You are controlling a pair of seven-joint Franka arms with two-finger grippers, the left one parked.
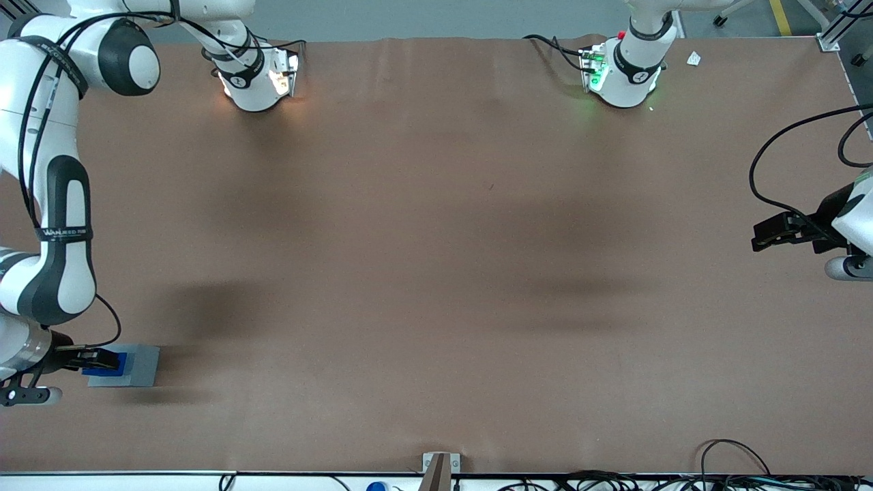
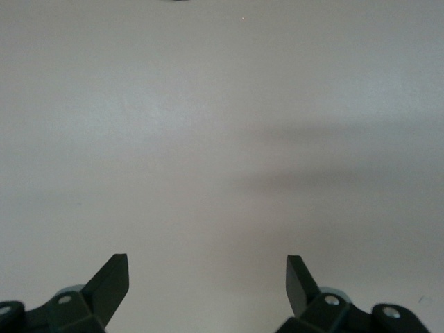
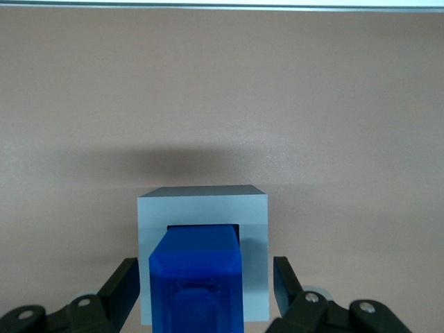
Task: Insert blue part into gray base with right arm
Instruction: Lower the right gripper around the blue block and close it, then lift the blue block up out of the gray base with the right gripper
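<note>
I will next grab the blue part's raised body by opposite sides with my right gripper. Then I can lift it out of the gray base's socket (image 3: 232, 232).
The gray base (image 1: 142, 365) sits on the brown table at the working arm's end, near the front camera. The blue part (image 1: 109, 362) stands in its socket. In the right wrist view the blue part (image 3: 198, 274) stands upright in the socket of the gray base (image 3: 253, 225) and rises above the pale rim. My right gripper (image 1: 101, 359) is directly over them. Its fingers are open in the right wrist view (image 3: 205, 283), one on each side of the base, with a gap to the blue part on both sides.
The working arm's elbow (image 1: 58, 273) hangs over the table's end near the base. The parked arm's gripper (image 1: 784, 232) and black cables (image 1: 757, 177) are at the parked arm's end. A small bracket (image 1: 438, 468) sits at the table edge nearest the front camera.
</note>
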